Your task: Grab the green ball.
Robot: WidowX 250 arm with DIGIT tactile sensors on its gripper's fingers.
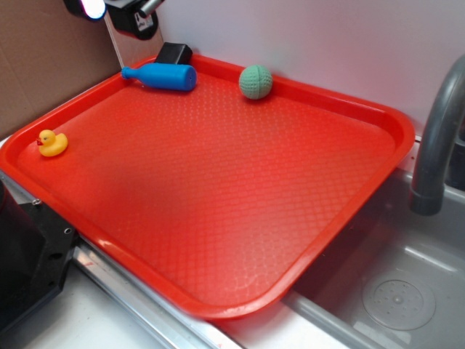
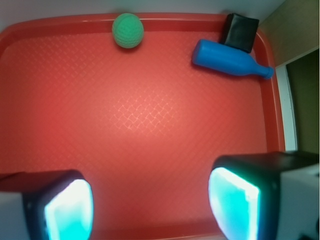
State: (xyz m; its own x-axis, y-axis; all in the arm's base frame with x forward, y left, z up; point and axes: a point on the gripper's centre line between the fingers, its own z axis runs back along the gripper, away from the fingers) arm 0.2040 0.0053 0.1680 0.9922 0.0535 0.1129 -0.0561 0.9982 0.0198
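I need to pick the green ball out from the tray, so my gripper should grab it by its round body [image 1: 255, 82] next.
The green ball [image 1: 256, 81] is a small knitted teal-green sphere resting on the red tray [image 1: 240, 196] close to its far rim. The wrist view has the ball [image 2: 128, 30] at top, left of centre, far ahead of the fingers. My gripper [image 2: 150, 207] is open, its two glowing cyan pads [image 2: 70, 212] wide apart with only bare tray [image 2: 150, 125] between them. In the exterior view the gripper [image 1: 116, 11] hangs high over the tray's far left corner, mostly cut off by the frame, well left of the ball.
A blue toy bottle [image 1: 161, 76] lies on its side left of the ball, with a black block [image 1: 173, 53] behind it. A yellow rubber duck [image 1: 51, 142] sits at the tray's left rim. A grey faucet [image 1: 436, 145] and sink [image 1: 396, 298] are on the right.
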